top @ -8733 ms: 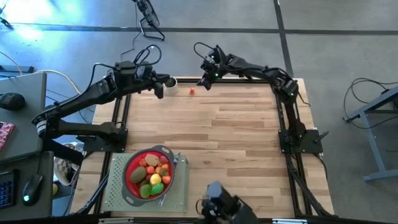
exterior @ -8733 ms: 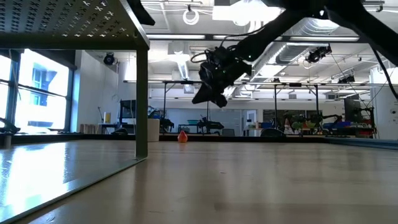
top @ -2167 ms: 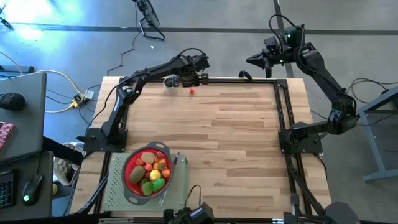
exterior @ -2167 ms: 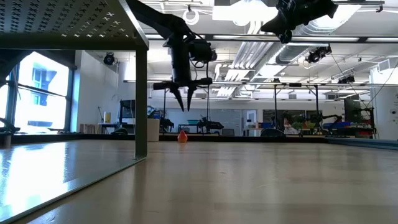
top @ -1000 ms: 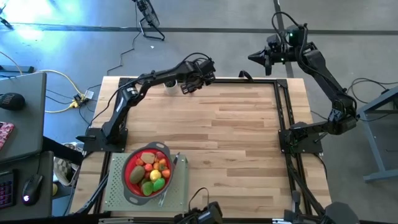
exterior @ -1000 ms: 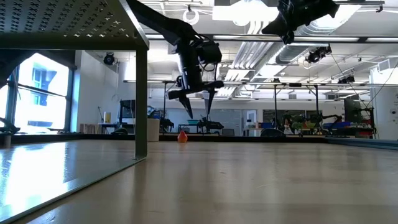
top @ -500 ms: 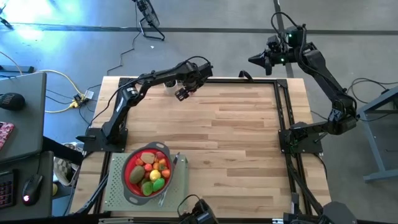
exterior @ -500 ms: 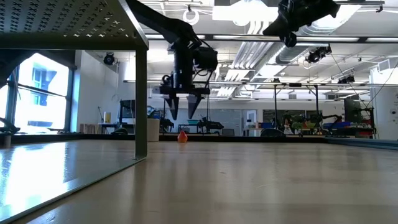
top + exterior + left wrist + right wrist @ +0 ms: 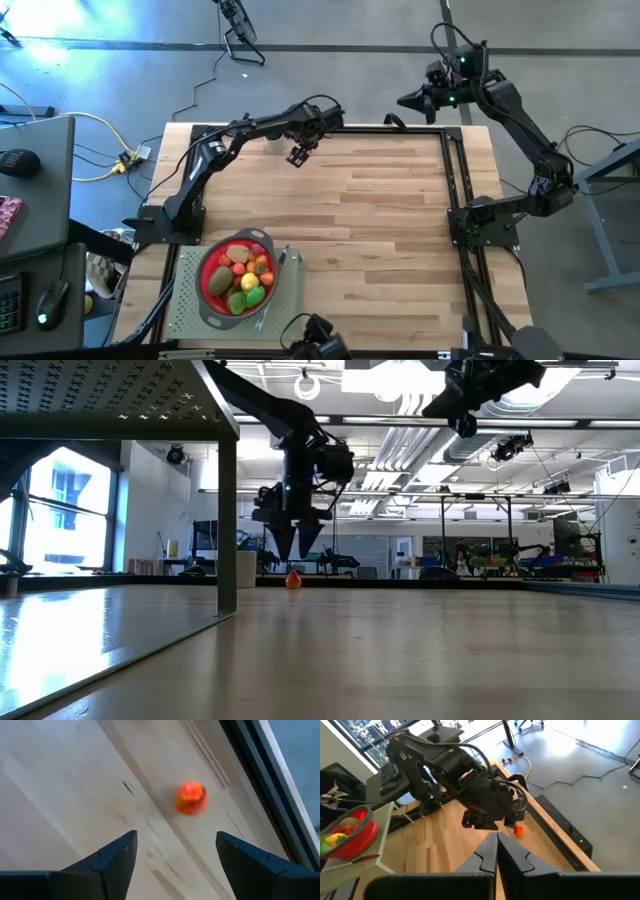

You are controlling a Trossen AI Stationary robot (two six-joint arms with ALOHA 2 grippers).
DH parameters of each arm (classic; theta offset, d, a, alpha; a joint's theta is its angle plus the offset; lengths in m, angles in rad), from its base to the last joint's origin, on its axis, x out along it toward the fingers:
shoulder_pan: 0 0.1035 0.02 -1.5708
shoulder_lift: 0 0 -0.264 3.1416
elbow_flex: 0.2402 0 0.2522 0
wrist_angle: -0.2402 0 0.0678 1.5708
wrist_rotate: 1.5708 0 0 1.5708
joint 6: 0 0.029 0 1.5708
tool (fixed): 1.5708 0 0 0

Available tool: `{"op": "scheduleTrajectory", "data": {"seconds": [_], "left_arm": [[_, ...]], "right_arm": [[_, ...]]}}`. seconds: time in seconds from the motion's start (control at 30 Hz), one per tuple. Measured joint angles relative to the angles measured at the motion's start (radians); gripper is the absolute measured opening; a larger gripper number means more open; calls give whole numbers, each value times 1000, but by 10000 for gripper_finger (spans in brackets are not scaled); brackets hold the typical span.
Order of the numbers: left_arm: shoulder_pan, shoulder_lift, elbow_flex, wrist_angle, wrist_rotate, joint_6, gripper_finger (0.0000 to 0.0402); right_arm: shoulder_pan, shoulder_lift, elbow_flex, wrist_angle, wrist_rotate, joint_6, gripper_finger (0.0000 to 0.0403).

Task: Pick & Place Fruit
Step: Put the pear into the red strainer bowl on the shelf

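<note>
My left gripper should go lower before it closes. It would miss if it closed now, because wood shows between its fingers and the red-orange fruit (image 9: pixel 190 798) in the left wrist view.
A small red-orange fruit (image 9: pixel 190 798) lies on the wooden table close to the far edge rail (image 9: pixel 260 775); it also shows in the low view (image 9: pixel 293 579) and the right wrist view (image 9: pixel 518 831). My left gripper (image 9: pixel 175 845) hangs open just above it, fingers pointing down (image 9: pixel 295 548), touching nothing. From above, the gripper (image 9: pixel 298 155) hides the fruit. My right gripper (image 9: pixel 405 98) is shut and empty, held high beyond the table's far edge. Several more fruits fill the red strainer (image 9: pixel 238 277).
The strainer stands on a pale perforated board (image 9: pixel 190 305) at the near left, with a slim grey knife (image 9: pixel 284 262) beside it. A white cup (image 9: pixel 272 137) stands at the far edge, left of my left gripper. Black frame rails (image 9: pixel 450 170) border the tabletop.
My left gripper has swung a little toward the table's left and near edges, turned about its wrist, and come down over the small fruit, and opened. The fruit has not moved.
</note>
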Motion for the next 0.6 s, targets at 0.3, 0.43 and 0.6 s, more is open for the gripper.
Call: {"op": "scheduleTrajectory", "data": {"seconds": [0.3,0.43,0.6], "left_arm": [[14,-1,-45,14,-34,-33,264],[13,-1,-75,50,-29,-52,264],[13,-1,-100,91,-28,-111,264]], "right_arm": [[49,0,0,-4,5,-6,3],[72,0,0,-3,7,-7,3],[98,0,0,-3,8,-7,3]]}}
